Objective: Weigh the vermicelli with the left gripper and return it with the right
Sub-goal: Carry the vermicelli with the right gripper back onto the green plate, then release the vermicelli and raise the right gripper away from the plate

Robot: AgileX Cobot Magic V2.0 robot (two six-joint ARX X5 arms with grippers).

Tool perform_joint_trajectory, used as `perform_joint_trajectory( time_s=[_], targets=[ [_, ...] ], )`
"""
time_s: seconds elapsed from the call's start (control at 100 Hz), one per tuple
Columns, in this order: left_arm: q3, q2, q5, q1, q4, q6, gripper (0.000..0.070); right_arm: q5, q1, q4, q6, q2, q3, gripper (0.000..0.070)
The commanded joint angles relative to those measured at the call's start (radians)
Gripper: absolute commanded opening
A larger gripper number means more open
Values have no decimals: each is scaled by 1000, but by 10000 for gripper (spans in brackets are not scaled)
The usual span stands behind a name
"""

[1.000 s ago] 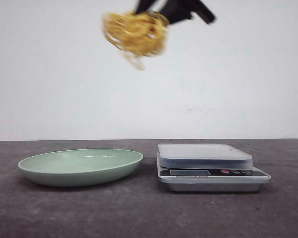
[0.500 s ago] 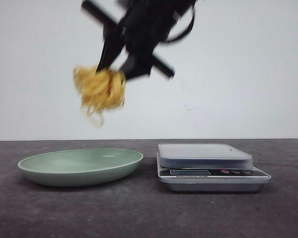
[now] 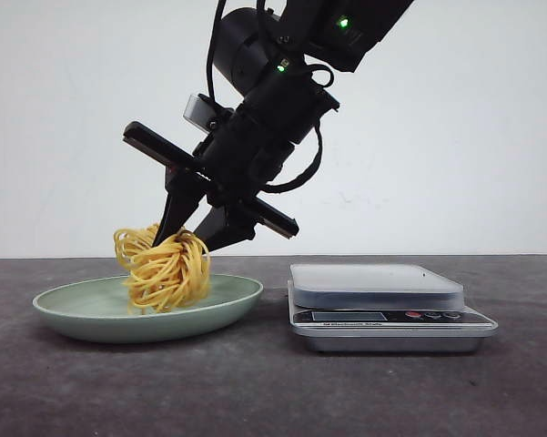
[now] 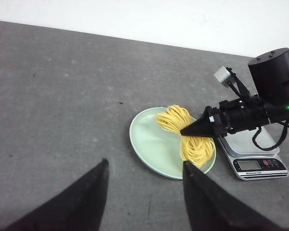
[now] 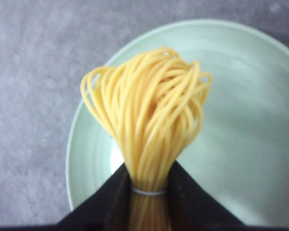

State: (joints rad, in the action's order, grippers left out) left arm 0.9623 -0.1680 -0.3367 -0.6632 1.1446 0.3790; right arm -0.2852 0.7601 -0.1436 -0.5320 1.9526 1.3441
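Note:
My right gripper opens now, since the lower loops of the yellow vermicelli reach inside the green plate and the vermicelli would lie in it.
A yellow bundle of vermicelli (image 3: 164,269) tied with a white band hangs in my right gripper (image 3: 189,238), which is shut on it; its lower loops reach into the pale green plate (image 3: 73,309). The right wrist view shows the bundle (image 5: 149,120) pinched between the dark fingers (image 5: 106,202) over the plate (image 5: 240,96). My left gripper (image 4: 144,168) is open and empty, held high above the grey table short of the plate (image 4: 149,139). It sees the vermicelli (image 4: 190,139) and the right gripper (image 4: 194,130).
A silver digital kitchen scale (image 3: 382,305) stands right of the plate with nothing on its platform; it also shows in the left wrist view (image 4: 255,159). A white wall runs behind the dark grey table (image 3: 255,391).
My right gripper has come down and to the left with the vermicelli, from high above the table to the plate, where the bundle now reaches into the dish.

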Motion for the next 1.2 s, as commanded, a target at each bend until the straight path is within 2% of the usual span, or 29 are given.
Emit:
perform_joint_trajectory(
  time_s=[0.0,0.17,0.2,0.27,0.3,0.53,0.7,0.92,1.19],
  targets=[
    [14,0,1,-5,-7,4,279,-3,10,28,-8,18,32,0],
    [14,0,1,-5,-7,4,279,-5,11,38,-5,18,32,19],
    [14,0,1,-5,-7,4,279,-5,11,38,-3,18,32,57],
    [14,0,1,-5,-6,4,279,-6,10,39,-3,18,32,200],
    [14,0,1,-5,-6,4,279,-6,9,40,-3,18,32,232],
    [14,0,1,-5,-6,4,279,-3,1,59,18,16,54,234],
    [14,0,1,-5,-7,2,279,11,-23,-25,91,-30,96,239],
    [14,0,1,-5,-16,0,279,148,-71,-200,249,-237,98,258],
    [14,0,1,-5,-14,0,279,326,-85,-398,394,-634,97,260]
  ],
)
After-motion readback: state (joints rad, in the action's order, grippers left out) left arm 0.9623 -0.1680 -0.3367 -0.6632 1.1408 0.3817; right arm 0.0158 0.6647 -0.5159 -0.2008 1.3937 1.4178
